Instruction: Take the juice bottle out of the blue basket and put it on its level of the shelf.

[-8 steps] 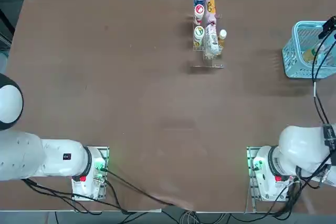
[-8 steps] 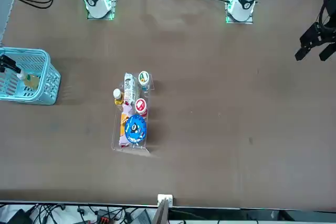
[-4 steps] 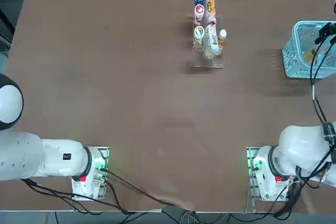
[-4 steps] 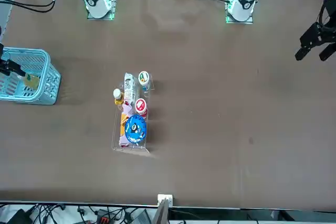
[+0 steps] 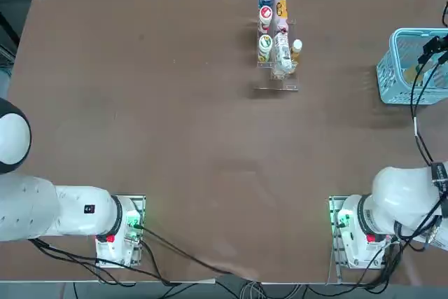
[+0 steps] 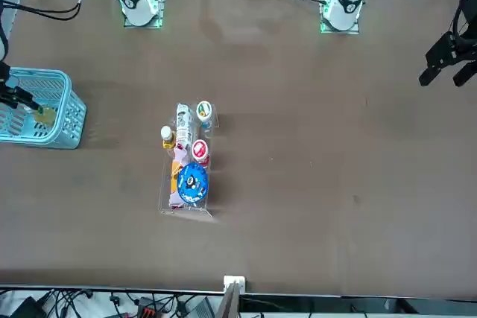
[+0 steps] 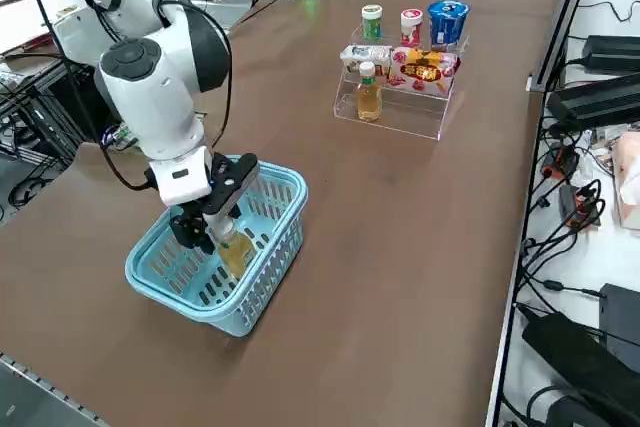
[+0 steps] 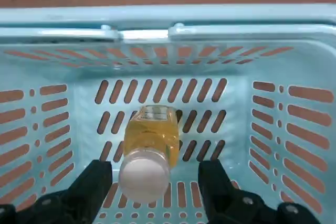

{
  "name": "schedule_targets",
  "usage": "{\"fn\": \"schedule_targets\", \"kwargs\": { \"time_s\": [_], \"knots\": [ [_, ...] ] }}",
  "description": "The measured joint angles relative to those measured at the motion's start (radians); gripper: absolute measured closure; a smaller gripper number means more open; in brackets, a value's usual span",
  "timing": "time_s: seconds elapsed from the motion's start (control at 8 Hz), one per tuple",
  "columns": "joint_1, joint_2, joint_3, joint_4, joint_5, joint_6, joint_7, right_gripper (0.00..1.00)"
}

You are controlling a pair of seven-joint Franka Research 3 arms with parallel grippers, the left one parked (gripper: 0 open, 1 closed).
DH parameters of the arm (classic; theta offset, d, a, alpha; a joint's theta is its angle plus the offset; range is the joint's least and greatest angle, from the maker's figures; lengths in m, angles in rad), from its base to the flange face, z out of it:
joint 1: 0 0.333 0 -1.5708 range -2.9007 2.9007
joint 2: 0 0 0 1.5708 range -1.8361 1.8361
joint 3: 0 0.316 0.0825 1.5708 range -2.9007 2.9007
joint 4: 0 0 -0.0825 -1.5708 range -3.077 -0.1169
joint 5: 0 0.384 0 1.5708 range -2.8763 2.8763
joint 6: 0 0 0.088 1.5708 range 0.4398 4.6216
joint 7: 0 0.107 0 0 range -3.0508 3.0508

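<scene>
I will next take hold of the juice bottle (image 8: 150,142) with my right gripper by its white cap (image 8: 144,177), to lift it out of the blue basket and onto its shelf level.
The juice bottle (image 8: 150,142), slim with amber liquid and a white cap, stands inside the blue basket (image 8: 157,22) at the table's right side. My right gripper (image 8: 155,170) is open and lowered into the basket, one finger on each side of the bottle's cap, with gaps showing on both sides. From the side, the gripper (image 7: 205,232) sits just above the bottle (image 7: 236,255) within the basket (image 7: 285,184). The shelf (image 7: 400,115), a clear tiered rack, stands at the table's far middle. Overhead, the basket (image 5: 390,78) lies right of the shelf (image 5: 278,71).
The shelf holds a blue can (image 7: 447,20), two small capped bottles (image 7: 372,19), a flat snack packet (image 7: 424,69) and a second amber bottle (image 7: 369,93) on its lowest level. Black cables hang from the right arm over the basket (image 6: 68,121).
The right gripper has shifted a little toward the table's middle over the basket. Its fingers stay open and the bottle has not moved.
</scene>
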Motion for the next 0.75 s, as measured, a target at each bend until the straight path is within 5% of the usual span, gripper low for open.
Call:
{"fn": "schedule_targets", "kwargs": {
  "time_s": [0.75],
  "knots": [
    [-0.001,0.019,0.001,-0.030,0.004,0.056,0.007,0.06]
  ]
}}
